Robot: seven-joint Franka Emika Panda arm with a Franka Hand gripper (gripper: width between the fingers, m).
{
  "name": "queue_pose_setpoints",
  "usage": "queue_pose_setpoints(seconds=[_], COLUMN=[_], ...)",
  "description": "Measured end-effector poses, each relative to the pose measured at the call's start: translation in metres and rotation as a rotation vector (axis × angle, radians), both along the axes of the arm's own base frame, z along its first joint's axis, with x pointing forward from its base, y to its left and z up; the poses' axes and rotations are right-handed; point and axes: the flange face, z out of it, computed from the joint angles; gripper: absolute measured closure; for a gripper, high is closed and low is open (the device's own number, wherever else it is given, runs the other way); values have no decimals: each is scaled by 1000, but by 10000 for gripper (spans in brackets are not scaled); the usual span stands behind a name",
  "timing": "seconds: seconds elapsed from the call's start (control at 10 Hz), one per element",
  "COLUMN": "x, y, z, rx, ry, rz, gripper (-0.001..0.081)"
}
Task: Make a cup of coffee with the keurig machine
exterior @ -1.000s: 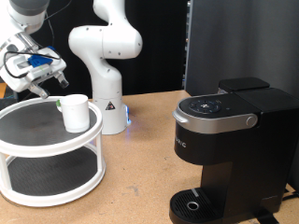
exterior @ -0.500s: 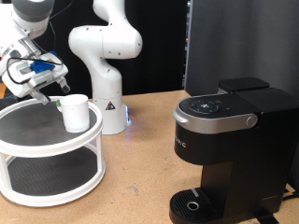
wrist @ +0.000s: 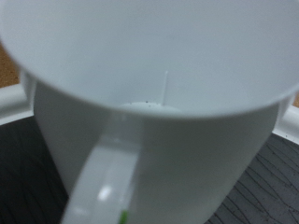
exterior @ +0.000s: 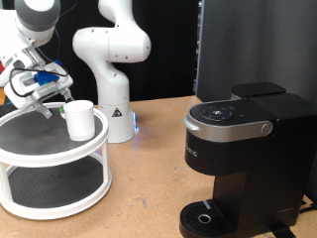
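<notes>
My gripper should close on the handle of the white mug (exterior: 64,112) (wrist: 105,173) now. The green-marked handle is right beside my fingers.
The cup (exterior: 80,119) is a small white mug that stands upright on the top tier of a round white two-tier stand (exterior: 30,149) at the exterior view's left. In the wrist view the cup (wrist: 159,103) fills the picture very close up, with its handle (wrist: 103,182) facing the camera and a green mark on it. My gripper (exterior: 53,104) hangs just to the left of the cup, fingers apart and empty, pointing at it. The keurig machine (exterior: 243,159) stands at the exterior view's right, lid shut, with nothing on its drip tray (exterior: 205,217).
The white robot base (exterior: 109,69) stands behind the stand. A black panel (exterior: 258,45) rises behind the keurig machine. The stand's lower tier (exterior: 50,183) has a black mat. The wooden table (exterior: 144,188) lies between stand and machine.
My gripper has dropped lower and moved closer to the cup's left side. The cup and the keurig machine have not moved.
</notes>
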Motion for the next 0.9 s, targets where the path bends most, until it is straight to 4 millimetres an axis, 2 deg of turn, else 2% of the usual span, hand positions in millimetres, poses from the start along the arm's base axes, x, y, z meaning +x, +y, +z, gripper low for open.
queue_pose_setpoints(seconds=[0.5,0.7,0.8,0.9], x=[-1,-2,-2,-3], y=[0,-1,-1,-1], z=[-8,-9,-9,-9], rx=[18,22,25,28], ry=[-3,-11,-14,-15], rz=[-3,-5,-4,-4], gripper=[5,276,276,413])
